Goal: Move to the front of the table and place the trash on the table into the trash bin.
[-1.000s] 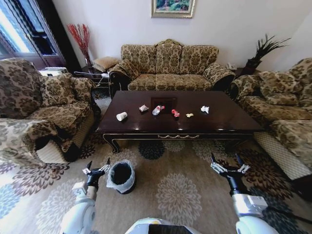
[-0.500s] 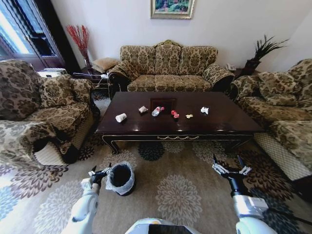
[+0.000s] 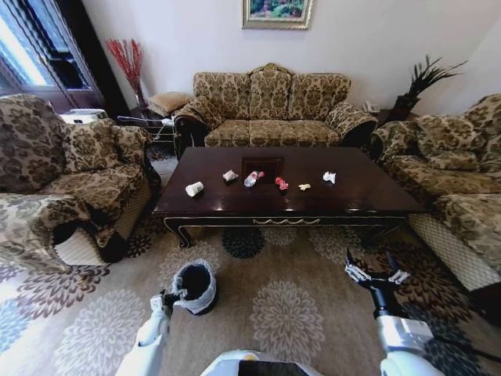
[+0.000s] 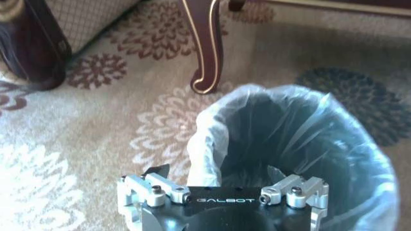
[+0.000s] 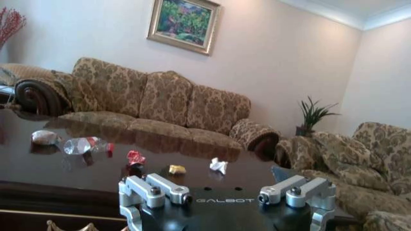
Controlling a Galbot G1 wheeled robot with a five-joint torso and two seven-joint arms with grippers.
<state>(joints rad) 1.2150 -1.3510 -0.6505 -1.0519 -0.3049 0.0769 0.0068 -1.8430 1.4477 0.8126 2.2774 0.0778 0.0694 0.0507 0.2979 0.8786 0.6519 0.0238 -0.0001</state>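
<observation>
My left gripper will next grab the trash bin by its thin, liner-covered rim, as the trash bin's wide opening spreads far beyond my open fingers.
The dark brown table [image 3: 360, 196] carries the trash in a row: a white paper cup [image 3: 194, 189], a paper wad [image 3: 229, 175], a clear bottle [image 3: 252, 178], a red wrapper [image 3: 281, 182], a yellow scrap [image 3: 304, 186] and another white wad [image 3: 329, 177]. The right wrist view shows the bottle [image 5: 83, 144], red wrapper [image 5: 134, 157], yellow scrap [image 5: 176, 169] and white wad [image 5: 219, 165]. On the carpet in front stands the trash bin [image 3: 195, 285], black with a white liner [image 4: 301, 144]. My left gripper [image 3: 167, 298] is open right beside its rim. Farther right, my right gripper [image 3: 377, 276] hangs open and holds nothing.
Patterned sofas surround the table: one at the left [image 3: 55, 180], one at the back [image 3: 270, 106], one at the right [image 3: 454, 180]. A carved table leg [image 4: 205, 48] stands just beyond the bin. Open carpet [image 3: 290, 305] lies between me and the table.
My left arm has dropped and swung inward, from left of the bin to its rim. The right gripper has sunk slightly. The camera shifted a little.
</observation>
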